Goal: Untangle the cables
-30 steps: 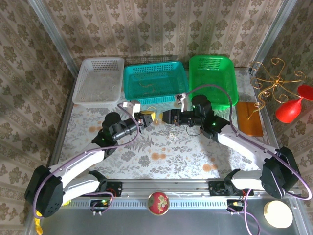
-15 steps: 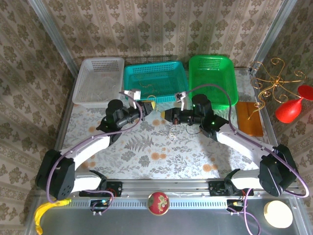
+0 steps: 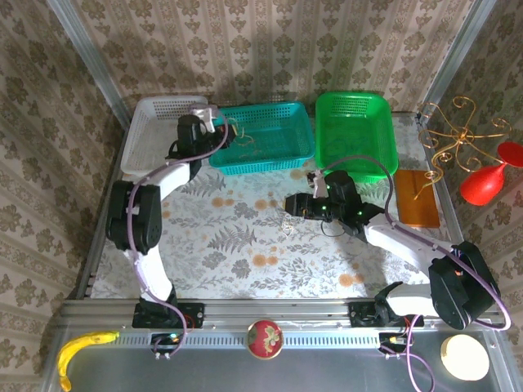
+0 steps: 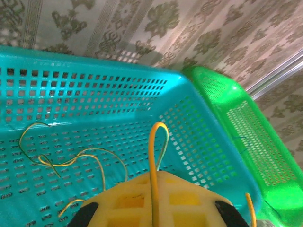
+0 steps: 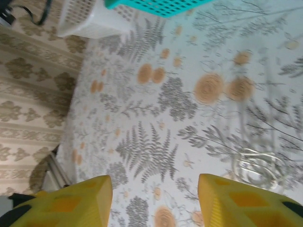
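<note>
My right gripper grabs the whitish coiled cable at its edge [image 3: 286,224] [image 5: 239,166] next, leaving the loops free for my left gripper to take over.
My left gripper [image 3: 222,122] hangs over the left end of the teal basket [image 3: 270,155] at the back. In the left wrist view the left gripper [image 4: 158,177] is shut on a yellow-orange cable [image 4: 157,142], whose loop stands up from between the yellow fingers. More thin yellow cables [image 4: 71,161] lie on the teal basket's floor [image 4: 118,118]. My right gripper [image 3: 291,203] is low over the middle of the table, open and holding nothing, its open fingers framing bare cloth at the right gripper [image 5: 154,194]. A whitish coiled cable [image 5: 255,165] lies on the cloth beside it, the same whitish cable [image 3: 288,220] seen from above.
A white basket [image 3: 163,135] stands at the back left and a green basket [image 3: 355,122] at the back right. A brown board [image 3: 417,198] lies at the right edge. The floral cloth [image 3: 245,253] in front of the arms is free.
The left arm has swung from the table's middle back over the teal basket, carrying the yellow-orange cable. The right gripper stayed part open and dropped slightly toward the table.
</note>
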`<act>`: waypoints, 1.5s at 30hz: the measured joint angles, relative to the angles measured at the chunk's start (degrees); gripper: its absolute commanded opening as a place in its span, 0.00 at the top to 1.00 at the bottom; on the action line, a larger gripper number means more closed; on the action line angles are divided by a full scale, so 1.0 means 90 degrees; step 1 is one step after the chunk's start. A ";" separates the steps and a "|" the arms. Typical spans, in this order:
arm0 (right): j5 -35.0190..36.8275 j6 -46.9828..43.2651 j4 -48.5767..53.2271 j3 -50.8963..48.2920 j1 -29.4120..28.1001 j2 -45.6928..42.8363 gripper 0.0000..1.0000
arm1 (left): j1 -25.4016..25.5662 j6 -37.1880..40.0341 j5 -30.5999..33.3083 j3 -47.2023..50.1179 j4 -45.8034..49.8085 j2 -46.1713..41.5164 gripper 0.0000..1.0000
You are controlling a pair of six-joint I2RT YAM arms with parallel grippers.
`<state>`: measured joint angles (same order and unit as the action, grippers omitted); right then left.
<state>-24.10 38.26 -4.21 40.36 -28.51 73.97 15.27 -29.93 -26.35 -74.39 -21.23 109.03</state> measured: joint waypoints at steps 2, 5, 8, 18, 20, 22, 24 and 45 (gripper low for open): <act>0.0260 -0.0073 0.0209 -0.0034 0.0000 0.0000 0.43 | 0.0002 0.0151 0.0034 -0.0357 0.0316 0.0301 0.52; 0.0617 -0.0143 0.0493 -0.0039 0.0000 0.0007 0.42 | 0.0007 0.0316 0.0129 -0.0600 0.0777 0.0464 0.19; 0.0889 -0.0214 0.0651 -0.0039 0.0000 0.0151 0.43 | 0.0007 0.0459 0.0206 -0.0651 0.1115 0.0454 0.00; 0.1309 -0.0238 0.0872 0.0214 -0.0214 0.1243 0.52 | 0.0087 0.0721 0.0255 -0.0097 0.1763 -0.0911 0.00; 0.1331 -0.0236 0.0874 0.0376 -0.0287 0.1438 0.53 | 0.0202 0.0719 0.0306 0.0221 0.1736 -0.1498 0.00; 0.1343 -0.0236 0.0860 0.0525 -0.0338 0.1603 0.54 | 0.0350 0.0716 0.0372 0.0568 0.1695 -0.2011 0.00; 0.1350 -0.0233 0.0831 0.0639 -0.0372 0.1761 0.53 | 0.0561 0.0707 0.0486 0.1010 0.1637 -0.2509 0.00; 0.1268 -0.0226 0.0622 0.1124 -0.0396 0.2283 1.00 | 0.2176 -0.0226 0.2025 0.4991 0.1294 -0.5763 0.00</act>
<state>-12.69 36.23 1.39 50.48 -32.08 94.52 34.85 -31.97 -8.12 -29.47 -9.58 57.17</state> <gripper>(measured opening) 0.072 0.999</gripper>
